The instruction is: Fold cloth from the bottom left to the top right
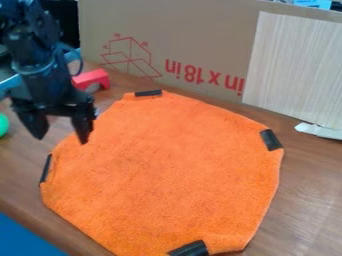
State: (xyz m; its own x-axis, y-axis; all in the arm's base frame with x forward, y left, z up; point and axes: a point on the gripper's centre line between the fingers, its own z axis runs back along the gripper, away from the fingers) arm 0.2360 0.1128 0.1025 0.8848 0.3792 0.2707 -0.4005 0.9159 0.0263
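Observation:
My gripper takes hold of the cloth by its black-tabbed edge next. Then it folds the cloth over toward the opposite tabbed edge.
The gripper [61,139] hangs at the upper left with its two fingers spread wide and nothing between them. Its right finger overlaps the cloth's upper-left edge in the view, while the left one is over the wood. Whether it touches the cloth, I cannot tell. The orange cloth [167,165] lies spread out and flat across the middle of the table, with black tabs at its top, right, left and bottom edges. Its corners look folded under or cut off, giving a many-sided outline.
Behind the cloth stands a cardboard panel [174,45], with a pale wood-grain board [294,70] at right. A red block [91,79] is behind the gripper, a green round object [3,124] at the left edge. White scrap [319,131] lies right; something blue [23,239] is below the table edge.

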